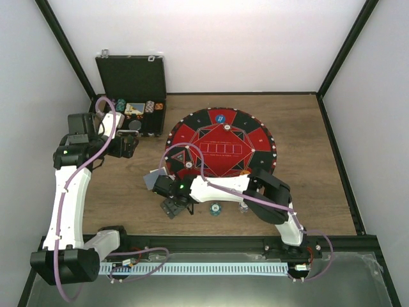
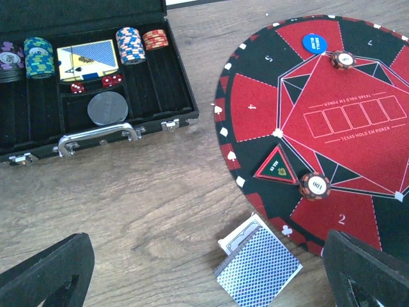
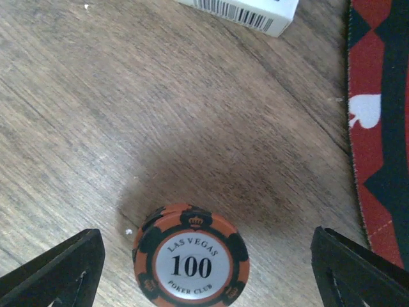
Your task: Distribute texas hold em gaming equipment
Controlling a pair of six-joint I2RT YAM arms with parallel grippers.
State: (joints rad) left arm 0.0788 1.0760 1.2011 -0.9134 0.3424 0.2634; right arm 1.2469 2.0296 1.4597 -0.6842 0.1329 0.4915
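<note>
My right gripper closes on the orange poker chip now, since its patterned rim sits level with the fingers on either side, over the wood.
An orange "100" poker chip [image 3: 192, 259] lies on the wood between the fingers of my right gripper [image 3: 208, 268], which is open with both fingers clear of it. In the top view the right gripper [image 1: 171, 208] hangs low, left of the mat's near edge. A deck of blue-backed cards [image 2: 259, 265] rests partly on a white card box [image 2: 238, 238] beside the mat. On the round red and black mat [image 2: 255, 109] lie a blue disc [image 2: 314, 43] and two orange chips [image 2: 343, 59] [image 2: 315, 185]. My left gripper [image 2: 204, 288] [image 1: 131, 144] is open and empty, high near the case.
The open black case [image 2: 160, 96] holds chip stacks [image 2: 130, 45], a card deck [image 2: 87, 59], red dice and a dark disc. A teal chip [image 1: 216, 208] and a pale one [image 1: 243, 208] lie near the table's front edge. The white card box [image 3: 246, 13] is just beyond the right gripper.
</note>
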